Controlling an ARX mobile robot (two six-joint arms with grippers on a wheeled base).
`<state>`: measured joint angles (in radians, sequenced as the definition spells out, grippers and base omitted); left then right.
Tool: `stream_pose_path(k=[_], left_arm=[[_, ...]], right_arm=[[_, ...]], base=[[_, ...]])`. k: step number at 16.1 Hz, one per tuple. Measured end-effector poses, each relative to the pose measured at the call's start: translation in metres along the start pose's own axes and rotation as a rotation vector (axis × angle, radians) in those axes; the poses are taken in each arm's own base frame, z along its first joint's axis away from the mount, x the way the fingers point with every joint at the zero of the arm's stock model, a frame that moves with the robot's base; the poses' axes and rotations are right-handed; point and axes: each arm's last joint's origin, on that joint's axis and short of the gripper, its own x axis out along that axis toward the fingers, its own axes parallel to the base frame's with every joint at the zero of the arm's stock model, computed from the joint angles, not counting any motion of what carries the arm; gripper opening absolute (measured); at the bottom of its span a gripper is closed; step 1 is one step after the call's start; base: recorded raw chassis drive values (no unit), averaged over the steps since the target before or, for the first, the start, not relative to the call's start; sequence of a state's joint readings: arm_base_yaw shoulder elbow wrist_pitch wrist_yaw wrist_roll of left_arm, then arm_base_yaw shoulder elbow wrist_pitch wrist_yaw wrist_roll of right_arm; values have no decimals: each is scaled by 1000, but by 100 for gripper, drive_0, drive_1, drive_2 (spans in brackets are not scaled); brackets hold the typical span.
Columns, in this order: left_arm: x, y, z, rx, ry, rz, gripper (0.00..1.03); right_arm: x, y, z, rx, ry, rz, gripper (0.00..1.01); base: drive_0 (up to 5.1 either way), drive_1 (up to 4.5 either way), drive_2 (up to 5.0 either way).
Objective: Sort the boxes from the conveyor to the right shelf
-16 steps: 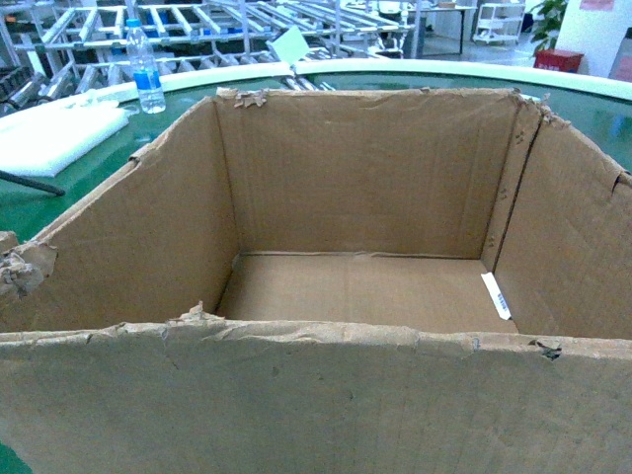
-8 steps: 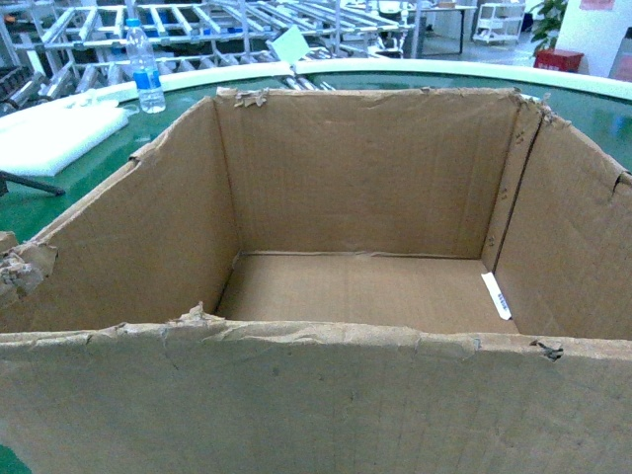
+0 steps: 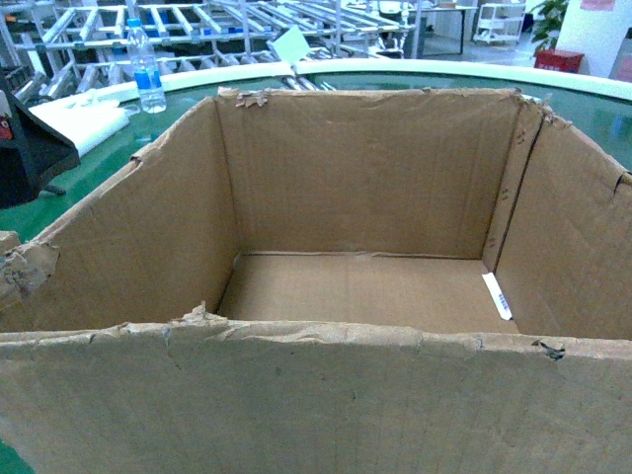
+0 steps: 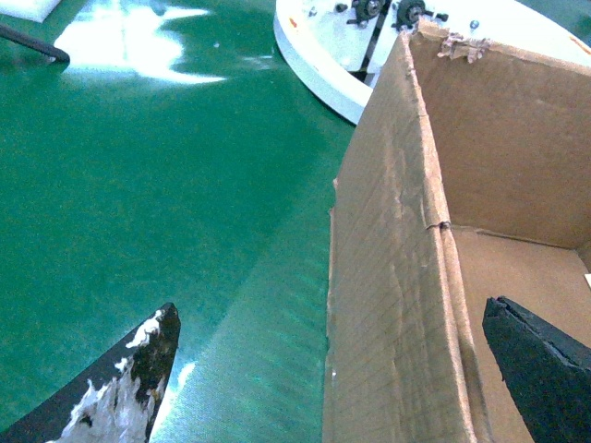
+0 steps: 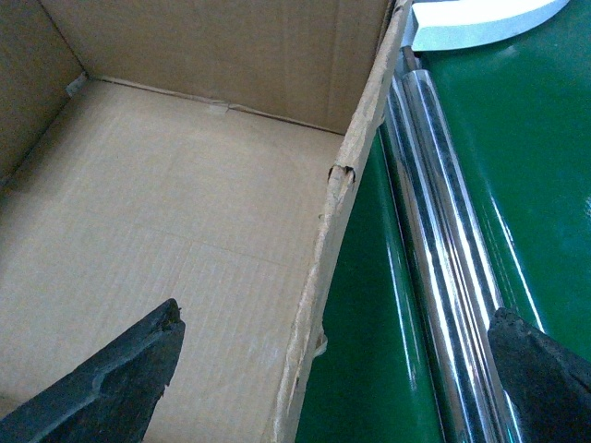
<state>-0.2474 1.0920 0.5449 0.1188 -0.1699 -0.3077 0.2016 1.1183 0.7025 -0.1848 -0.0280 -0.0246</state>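
Observation:
The box spreads much too wide for my fingers and its cardboard is thin. So my left gripper should next grip the upright wall's torn rim (image 3: 133,168).
A large brown cardboard box (image 3: 355,276) with torn top edges stands on the dark-green conveyor (image 3: 69,193) and fills the head view; a small white label strip (image 3: 497,295) lies inside it. My left gripper (image 4: 328,314) is open, one finger over the belt and the other inside the box, with the box's left wall (image 4: 397,277) between them. Open too, my right gripper (image 5: 334,314) straddles the right wall (image 5: 346,194). Neither one touches the cardboard. A dark part of my left arm (image 3: 30,148) shows at the left edge. The right shelf is out of view.
A water bottle (image 3: 146,67) and a white foam sheet (image 3: 94,114) sit on the belt at the back left. A shiny metal roller bar (image 5: 434,231) runs just outside the box's right wall. Bare pipe racks (image 3: 227,25) stand beyond the conveyor's pale rim (image 3: 444,67).
A dark part of my left arm has come into the head view at the left edge, covering part of the foam sheet. The box has not moved.

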Motion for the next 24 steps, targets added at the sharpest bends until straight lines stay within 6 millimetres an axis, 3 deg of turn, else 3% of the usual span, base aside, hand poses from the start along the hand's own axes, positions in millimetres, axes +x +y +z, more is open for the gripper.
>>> stream_pose_path(k=[4, 24], left_arm=[[10, -9, -5, 18, 42, -18, 98], [32, -23, -24, 5, 211, -22, 98]], right_arm=[[12, -6, -6, 14, 58, -13, 98], [24, -10, -12, 32, 95, -18, 98]], base=[[0, 0, 0], [0, 0, 0]])
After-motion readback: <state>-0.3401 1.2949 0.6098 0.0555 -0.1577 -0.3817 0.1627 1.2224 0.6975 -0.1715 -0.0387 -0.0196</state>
